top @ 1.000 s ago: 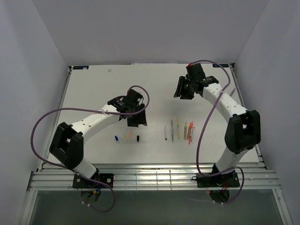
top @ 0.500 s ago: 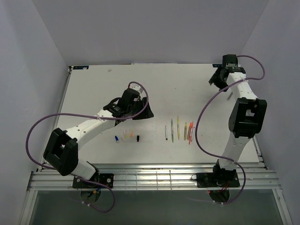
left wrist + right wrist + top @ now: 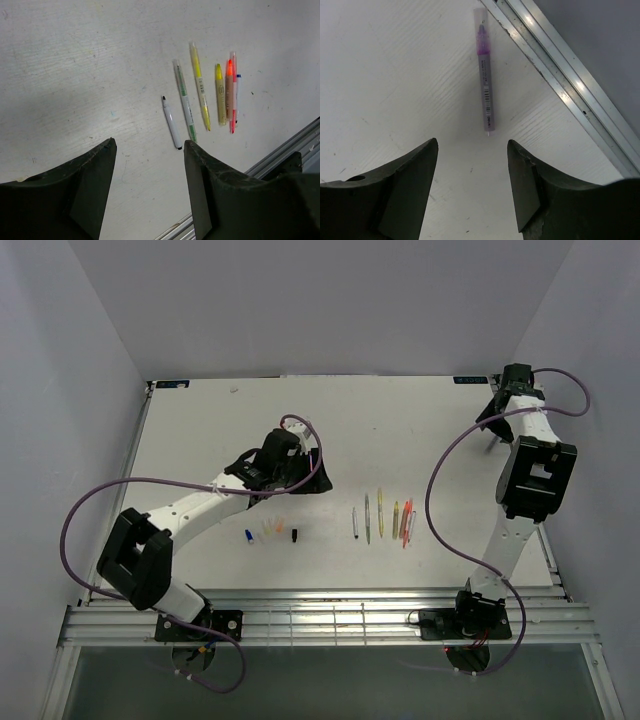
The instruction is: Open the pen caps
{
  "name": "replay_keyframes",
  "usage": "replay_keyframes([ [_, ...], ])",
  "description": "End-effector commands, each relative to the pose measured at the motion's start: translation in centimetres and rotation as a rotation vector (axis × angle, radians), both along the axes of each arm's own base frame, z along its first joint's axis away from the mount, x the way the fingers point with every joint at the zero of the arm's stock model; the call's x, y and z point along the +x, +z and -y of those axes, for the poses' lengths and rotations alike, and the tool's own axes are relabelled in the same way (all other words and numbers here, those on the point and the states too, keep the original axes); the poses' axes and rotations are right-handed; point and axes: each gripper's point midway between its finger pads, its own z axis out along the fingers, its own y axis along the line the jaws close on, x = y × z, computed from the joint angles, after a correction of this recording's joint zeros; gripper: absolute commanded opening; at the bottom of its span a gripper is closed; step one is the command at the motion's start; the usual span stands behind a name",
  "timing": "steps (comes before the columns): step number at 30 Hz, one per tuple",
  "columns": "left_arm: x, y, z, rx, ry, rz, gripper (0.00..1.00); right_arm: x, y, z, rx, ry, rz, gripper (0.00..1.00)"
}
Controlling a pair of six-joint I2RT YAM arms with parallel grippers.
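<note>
The cap of the purple pen should stay free for my left gripper to open, so my right gripper will reach the purple pen (image 3: pixel 484 70) and grab the pen body's barcode end (image 3: pixel 487 106).
Several small pen caps lie in a row on the table: blue (image 3: pixel 249 536), pale yellow and orange (image 3: pixel 272 528), black (image 3: pixel 294 535). Uncapped pen bodies (image 3: pixel 382 518) lie side by side to their right; the left wrist view shows them as a white pen (image 3: pixel 171 123), a green pen (image 3: pixel 184 100), yellow pens (image 3: pixel 200 86) and an orange pen (image 3: pixel 230 90). My left gripper (image 3: pixel 305 482) (image 3: pixel 149 146) is open and empty, above the table behind the caps. My right gripper (image 3: pixel 494 425) (image 3: pixel 472 143) is open and empty, just short of a purple pen (image 3: pixel 484 70).
The purple pen lies alone beside the metal rail (image 3: pixel 560 75) at the table's right edge, close to the side wall. A rail (image 3: pixel 280 150) runs along the near edge past the pens. Purple cables loop off both arms.
My right arm has swung from the back middle to the far right edge of the table. My left gripper has shifted slightly right and back. Both stay open.
</note>
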Motion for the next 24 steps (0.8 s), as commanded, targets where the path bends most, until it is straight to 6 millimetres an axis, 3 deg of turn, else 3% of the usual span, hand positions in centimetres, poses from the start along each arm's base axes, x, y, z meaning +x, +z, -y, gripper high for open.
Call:
replay_keyframes([
  [1,0.1,0.0,0.4,-0.016,-0.031,0.006,0.67,1.8,2.4,1.7,-0.090,0.007,0.075,0.64],
  [12,0.9,-0.7,0.6,-0.022,-0.040,-0.021,0.67,0.5,0.7,2.3,-0.129,-0.036,0.036,0.61],
  [24,1.0,-1.6,-0.1,-0.022,-0.038,-0.043,0.68,1.2,-2.6,1.8,-0.090,-0.013,0.009,0.57],
])
